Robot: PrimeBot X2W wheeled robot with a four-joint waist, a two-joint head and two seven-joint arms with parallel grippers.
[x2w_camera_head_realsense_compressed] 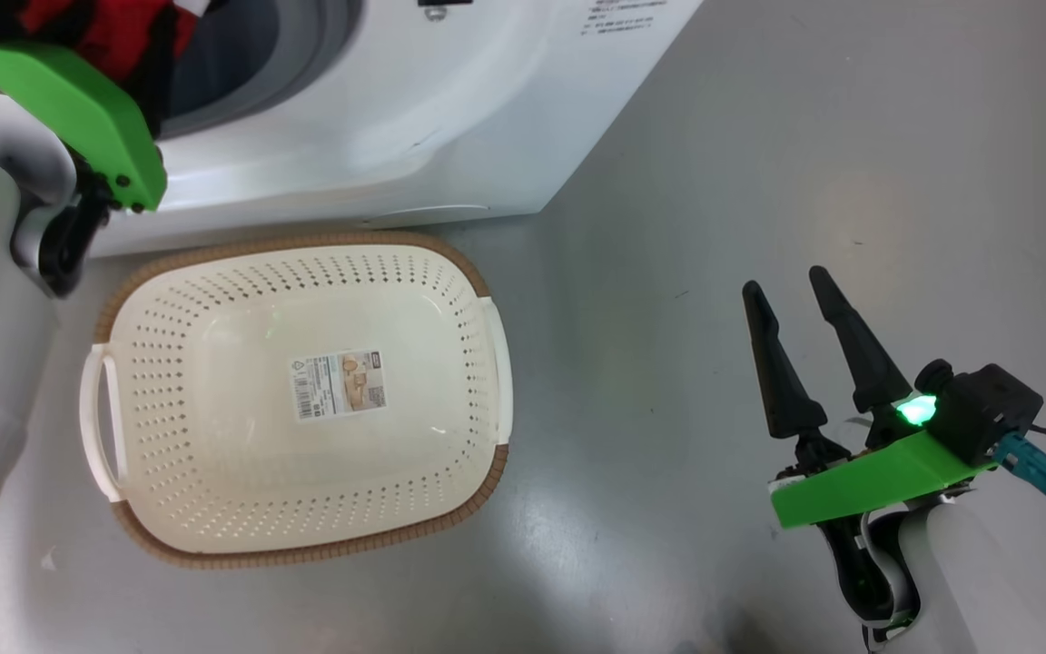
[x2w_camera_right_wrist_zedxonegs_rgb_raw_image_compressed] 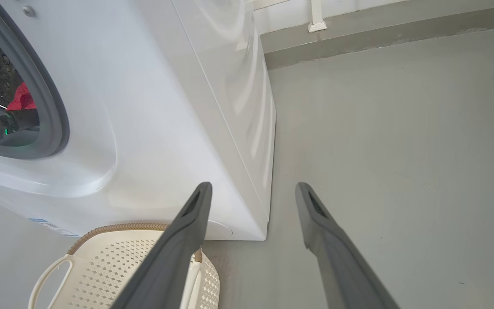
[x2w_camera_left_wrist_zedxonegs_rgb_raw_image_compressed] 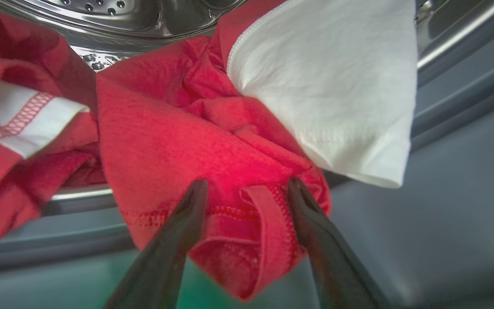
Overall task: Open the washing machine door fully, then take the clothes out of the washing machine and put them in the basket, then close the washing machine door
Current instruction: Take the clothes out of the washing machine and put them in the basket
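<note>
I should next pick up the clothes (x2w_camera_left_wrist_zedxonegs_rgb_raw_image_compressed: 165, 141) with my left gripper by the red hem fold (x2w_camera_left_wrist_zedxonegs_rgb_raw_image_compressed: 248, 234), because it hangs past the drum's rim while the rest lies slack inside.
The white washing machine (x2w_camera_head_realsense_compressed: 396, 109) stands at the top of the head view; its door is out of view. Red clothes (x2w_camera_left_wrist_zedxonegs_rgb_raw_image_compressed: 165, 141) and a white cloth piece (x2w_camera_left_wrist_zedxonegs_rgb_raw_image_compressed: 332, 86) spill over the drum's lip onto the grey gasket (x2w_camera_left_wrist_zedxonegs_rgb_raw_image_compressed: 465, 171). My left gripper (x2w_camera_left_wrist_zedxonegs_rgb_raw_image_compressed: 247, 184) is open at the drum mouth, its fingers on either side of a red hem fold. A bit of the red clothes (x2w_camera_head_realsense_compressed: 114, 32) peeks out above my left arm's green mount (x2w_camera_head_realsense_compressed: 78, 109). The cream basket (x2w_camera_head_realsense_compressed: 214, 454) sits on the floor before the machine with nothing in it. My right gripper (x2w_camera_head_realsense_compressed: 784, 282) hovers open over the floor, right of the basket.
Grey floor (x2w_camera_head_realsense_compressed: 850, 136) stretches right of the machine and around the basket. The right wrist view shows the machine's side panel (x2w_camera_right_wrist_zedxonegs_rgb_raw_image_compressed: 230, 107), a wall base (x2w_camera_right_wrist_zedxonegs_rgb_raw_image_compressed: 380, 38) behind it, and the basket's handle (x2w_camera_right_wrist_zedxonegs_rgb_raw_image_compressed: 52, 274) at the bottom left.
</note>
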